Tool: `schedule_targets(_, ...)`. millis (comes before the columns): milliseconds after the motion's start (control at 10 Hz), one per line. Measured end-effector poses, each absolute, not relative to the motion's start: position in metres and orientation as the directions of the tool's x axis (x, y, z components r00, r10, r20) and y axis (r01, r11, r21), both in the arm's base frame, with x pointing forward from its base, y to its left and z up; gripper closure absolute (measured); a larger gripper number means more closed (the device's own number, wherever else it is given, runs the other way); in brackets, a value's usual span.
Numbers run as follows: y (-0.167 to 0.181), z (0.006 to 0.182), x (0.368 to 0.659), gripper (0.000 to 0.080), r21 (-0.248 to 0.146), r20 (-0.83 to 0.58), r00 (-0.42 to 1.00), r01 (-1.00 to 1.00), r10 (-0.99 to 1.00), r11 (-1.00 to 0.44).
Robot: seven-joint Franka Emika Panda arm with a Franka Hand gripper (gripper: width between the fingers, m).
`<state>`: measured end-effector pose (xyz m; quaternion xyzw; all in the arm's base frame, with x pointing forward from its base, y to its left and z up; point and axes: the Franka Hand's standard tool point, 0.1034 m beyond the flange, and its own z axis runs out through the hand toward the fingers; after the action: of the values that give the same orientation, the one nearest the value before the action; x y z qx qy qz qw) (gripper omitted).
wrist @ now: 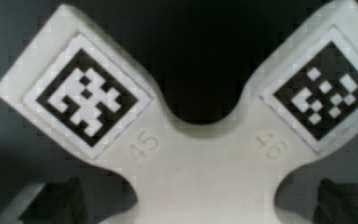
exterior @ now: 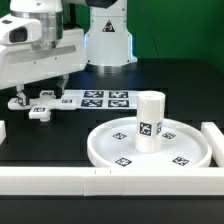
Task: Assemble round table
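Observation:
My gripper grabs the white forked part by its stem [wrist: 204, 188] next, to set that forked part on the cylindrical post.
The round table's large white disc [exterior: 110, 150] with a raised rim lies at the exterior view's right, with tags on it. The tagged white cylindrical post [exterior: 150, 122] stands upright on its centre. My gripper [exterior: 30, 102] is low over the table at the exterior view's left, over a small white forked part [exterior: 40, 113]. In the wrist view this forked part [wrist: 194, 170] fills the picture, with a tag on each arm. Its stem lies between my fingers [wrist: 19, 200]. The gripper [wrist: 185, 205] is open, with dark gaps on either side of the stem.
The marker board [exterior: 95, 100] lies flat behind the disc. White border rails run along the front [exterior: 50, 181], the exterior view's right [exterior: 214, 135] and left [exterior: 3, 130]. The robot's base [exterior: 108, 40] stands at the back.

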<state>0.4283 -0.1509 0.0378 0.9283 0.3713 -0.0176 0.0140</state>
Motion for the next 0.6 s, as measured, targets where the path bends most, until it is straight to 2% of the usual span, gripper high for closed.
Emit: schedule_targets(600, -0.1508, 0.0312, 0.4267, 0.015, 0.004, -0.051, 0.723, 0.69, 0.689, -0.723)
